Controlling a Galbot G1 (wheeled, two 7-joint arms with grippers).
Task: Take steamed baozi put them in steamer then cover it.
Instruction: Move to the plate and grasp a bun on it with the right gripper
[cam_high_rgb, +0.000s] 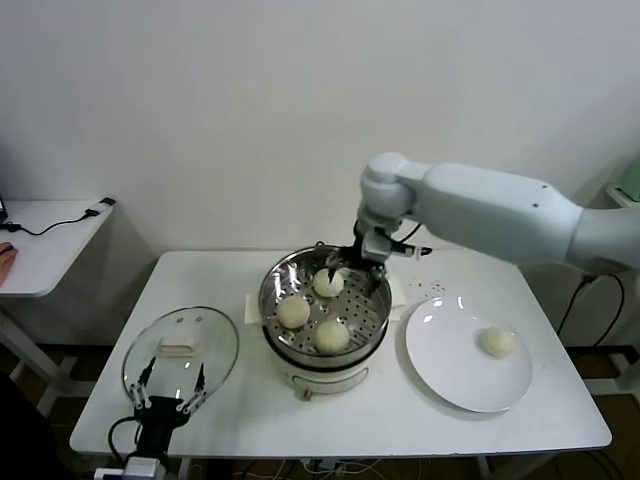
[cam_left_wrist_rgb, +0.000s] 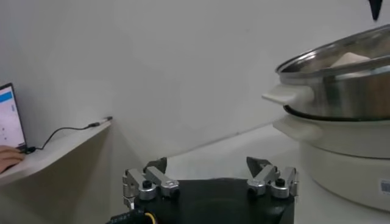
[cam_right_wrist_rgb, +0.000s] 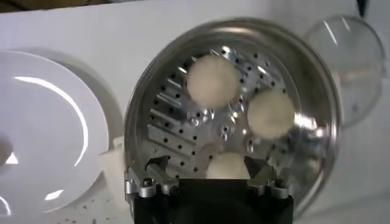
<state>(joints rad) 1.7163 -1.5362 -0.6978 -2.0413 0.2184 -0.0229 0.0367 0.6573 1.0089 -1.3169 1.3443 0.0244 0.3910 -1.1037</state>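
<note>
My right gripper grabs the round sides of the last baozi on the plate next, to add that baozi to the steamer.
The steamer (cam_high_rgb: 372, 322) stands mid-table, and three baozi lie on its perforated tray (cam_high_rgb: 293, 312) (cam_high_rgb: 332, 336) (cam_high_rgb: 328, 283). One more baozi (cam_high_rgb: 498, 342) rests on the white plate (cam_high_rgb: 450, 375). My right gripper (cam_high_rgb: 350, 268) hangs open over the back of the pot. In the right wrist view this gripper (cam_right_wrist_rgb: 207, 164) straddles the rear baozi (cam_right_wrist_rgb: 228, 165), which lies on the tray, not clamped. The glass cover (cam_high_rgb: 215, 345) lies flat on the table to the left of the steamer. Open and empty, my left gripper (cam_high_rgb: 172, 380) sits at its near edge.
A side table (cam_high_rgb: 45, 245) with a cable stands at far left. In the left wrist view the steamer (cam_left_wrist_rgb: 341, 91) rises beside my left gripper (cam_left_wrist_rgb: 207, 165). The plate (cam_right_wrist_rgb: 42, 122) and the cover (cam_right_wrist_rgb: 359, 61) flank the pot in the right wrist view.
</note>
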